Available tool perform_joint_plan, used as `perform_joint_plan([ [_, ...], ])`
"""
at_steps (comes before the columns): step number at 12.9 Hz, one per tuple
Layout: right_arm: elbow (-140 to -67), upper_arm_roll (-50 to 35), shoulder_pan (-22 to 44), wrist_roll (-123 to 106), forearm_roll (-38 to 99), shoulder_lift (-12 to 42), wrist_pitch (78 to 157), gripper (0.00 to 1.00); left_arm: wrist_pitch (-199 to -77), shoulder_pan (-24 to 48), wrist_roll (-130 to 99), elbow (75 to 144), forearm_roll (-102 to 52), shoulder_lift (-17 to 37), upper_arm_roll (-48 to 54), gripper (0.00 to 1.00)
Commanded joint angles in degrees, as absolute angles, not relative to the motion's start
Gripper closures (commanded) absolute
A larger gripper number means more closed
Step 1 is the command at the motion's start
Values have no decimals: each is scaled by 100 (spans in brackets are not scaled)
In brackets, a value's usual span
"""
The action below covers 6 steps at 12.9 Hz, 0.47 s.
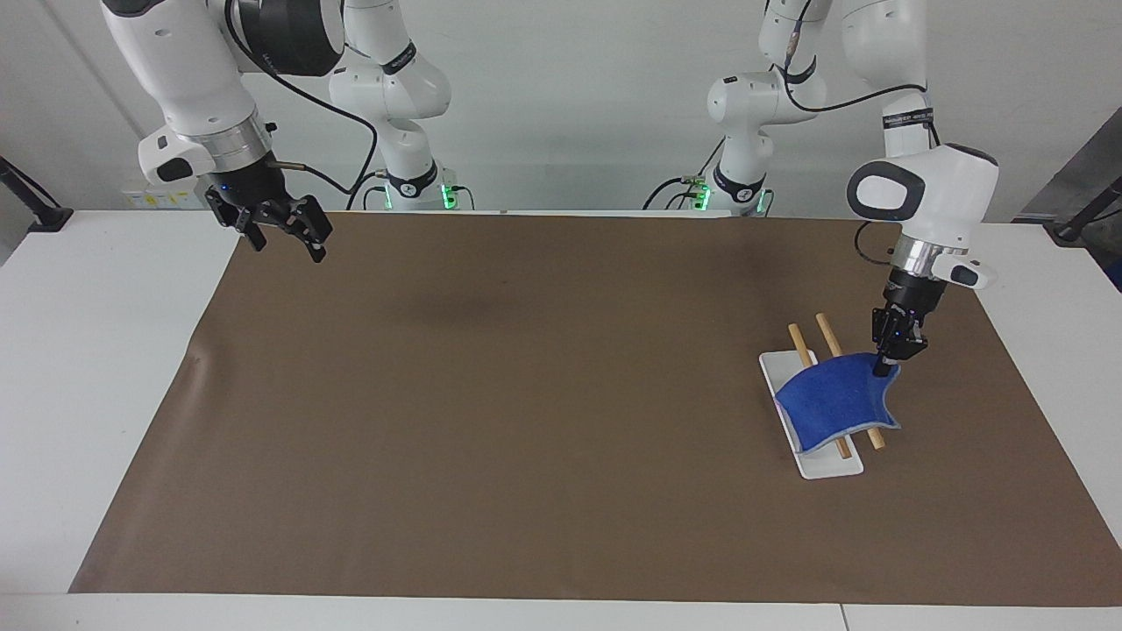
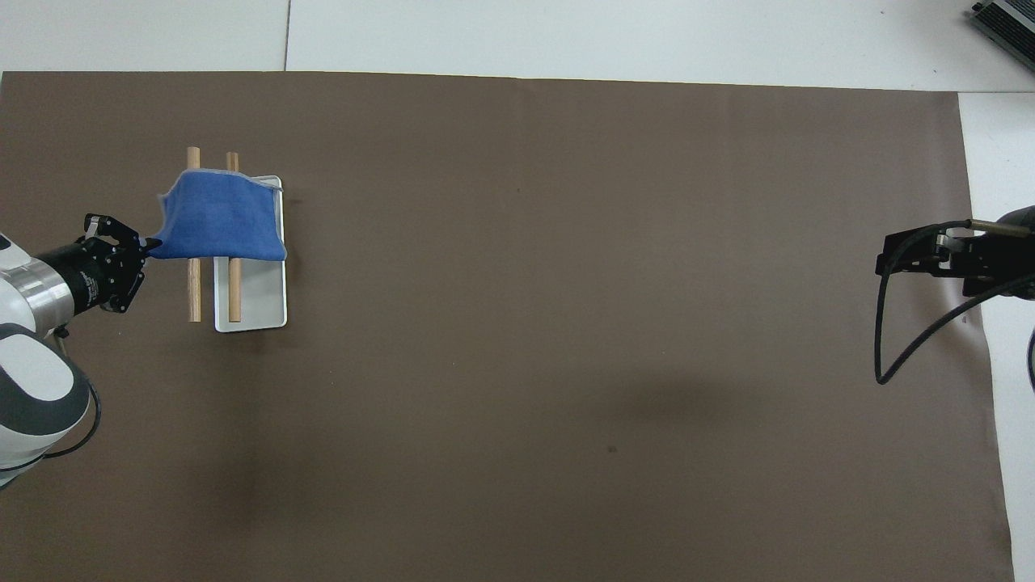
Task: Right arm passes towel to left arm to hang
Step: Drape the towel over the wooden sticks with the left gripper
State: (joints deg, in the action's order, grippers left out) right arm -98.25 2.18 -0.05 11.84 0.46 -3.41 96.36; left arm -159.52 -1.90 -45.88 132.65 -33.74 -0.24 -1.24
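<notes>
My left gripper releases the towel now, since the towel's far edge (image 2: 279,219) reaches past both wooden rods, over the rack's base, so the towel would remain draped.
The blue towel (image 1: 833,403) (image 2: 220,226) lies draped across two wooden rods (image 1: 802,343) (image 2: 193,283) of a rack with a white base (image 1: 828,464) (image 2: 263,299), toward the left arm's end of the table. My left gripper (image 1: 884,368) (image 2: 148,242) is shut on one towel corner, just beside the rods and low over the mat. That corner is still lifted, while the rest sags down over the rods toward the base. My right gripper (image 1: 287,250) (image 2: 883,260) hangs open and holds nothing, over the mat's edge at the right arm's end.
A brown mat (image 1: 526,394) (image 2: 517,323) covers most of the white table. A dark box (image 2: 1007,20) sits at the table's farthest corner on the right arm's end.
</notes>
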Motion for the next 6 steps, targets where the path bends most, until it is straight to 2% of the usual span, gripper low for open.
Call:
perform_joint_plan([
  [1, -9870, 237, 61, 994, -97, -395, 9483, 0, -15961, -132, -4482, 13491, -3480, -246, -132, 97],
  [2, -9948, 246, 62, 784, -97, -439, 9510, 0, -15961, -132, -4474, 13474, -3480, -246, -132, 73],
  [3, -9958, 246, 35, 626, -97, -448, 9501, 0, -15961, -141, -4465, 13474, -3480, -246, -132, 54],
  [5, -9958, 246, 0, 598, -88, -439, 9545, 0, -15970, -141, -4456, 13439, -3480, -220, -141, 40],
  [6, -9949, 246, 9, 659, -70, -439, 9562, 0, -15978, -141, -4421, 13438, -3480, -220, -141, 29],
])
